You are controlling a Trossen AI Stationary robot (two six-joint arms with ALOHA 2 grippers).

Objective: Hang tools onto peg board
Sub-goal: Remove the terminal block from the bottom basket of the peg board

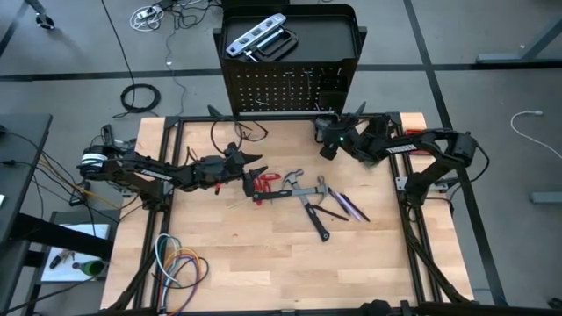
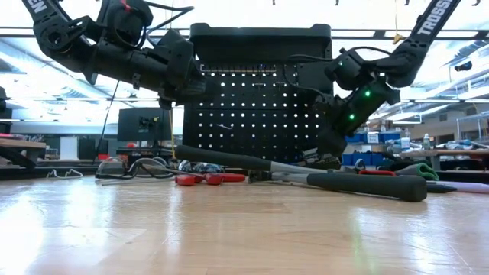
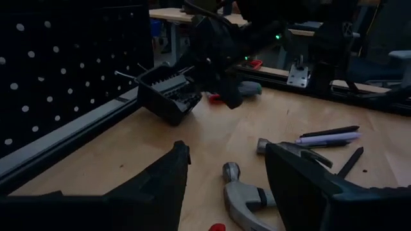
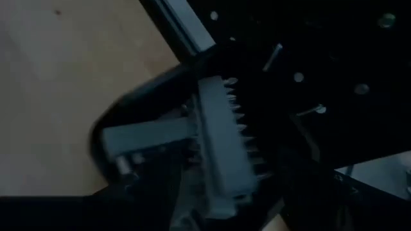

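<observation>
I need to grab the grey toothed piece by its end (image 4: 222,205) with my right gripper next, so I can take it out of the black box (image 4: 144,99).
The black peg board (image 1: 281,88) stands upright at the table's far edge, and a silver level (image 1: 255,37) lies in the tray on top of it. Red-handled pliers (image 1: 268,183), two hammers (image 1: 303,189) and pens (image 1: 351,208) lie mid-table. My left gripper (image 3: 225,173) hovers open over them, nothing between its fingers. My right gripper (image 1: 329,140) is at the board's foot, right beside a small black box (image 3: 170,93). The box is tilted, its lower corner (image 3: 176,120) at the tabletop. Whether the gripper touches the box is unclear.
Coiled coloured cables (image 1: 180,268) lie at the near left corner. A black rail (image 3: 70,138) runs along the board's foot. A few metal pegs (image 2: 221,126) stick out of the board. Bare wood lies across the table's near half (image 1: 290,272).
</observation>
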